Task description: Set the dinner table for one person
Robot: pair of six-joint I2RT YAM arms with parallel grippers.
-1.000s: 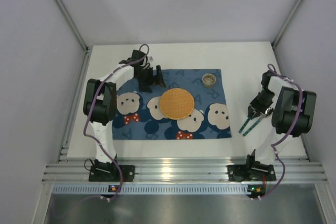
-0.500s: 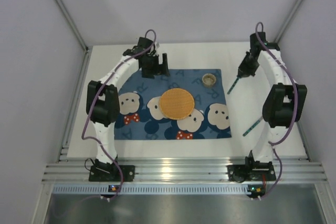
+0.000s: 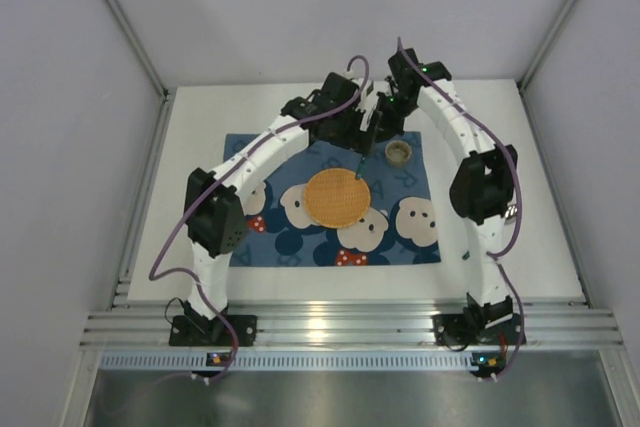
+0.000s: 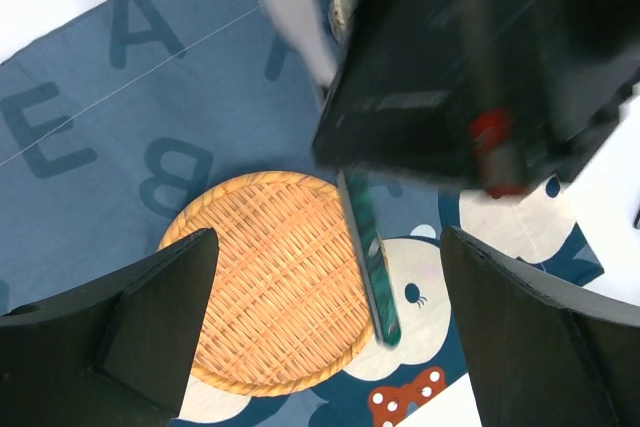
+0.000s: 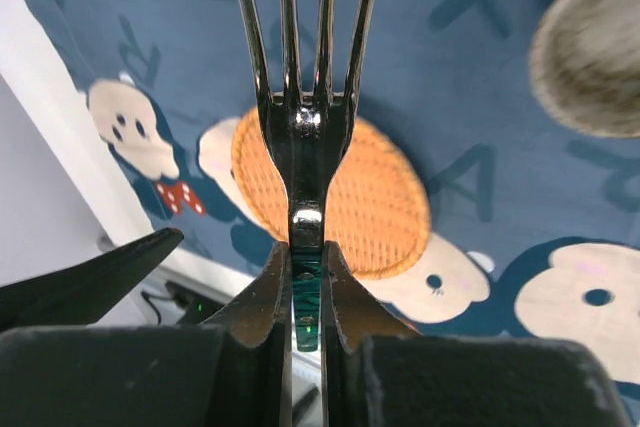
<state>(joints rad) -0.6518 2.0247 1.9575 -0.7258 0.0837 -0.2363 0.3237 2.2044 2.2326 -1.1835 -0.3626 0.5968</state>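
My left gripper should move down about 3 cm and back about 3 cm toward my base before it closes on the green handle (image 3: 361, 165) (image 4: 374, 265): the handle hangs slanted between my fingers, which stop short.
My right gripper (image 3: 381, 129) is shut on a fork (image 5: 304, 57) with a green handle (image 4: 374, 265). It holds the fork in the air above the far part of the dark blue bear-print mat (image 3: 300, 247), with the handle hanging over the round woven plate (image 3: 337, 197). My left gripper (image 3: 347, 127) is open and empty, close beside the right one; its fingers (image 4: 150, 337) straddle the plate (image 4: 270, 287) from above. The mat lies on the white dinner table (image 3: 500, 257).
A small round bowl (image 3: 399, 152) stands on the mat's far right corner, and shows in the right wrist view (image 5: 590, 67). Both arms arch over the mat. Aluminium rails (image 3: 330, 325) edge the table's near side, and grey walls close it in.
My right arm has swung from the table's right side to over the mat's far edge, carrying the fork. My left gripper has moved right to meet it.
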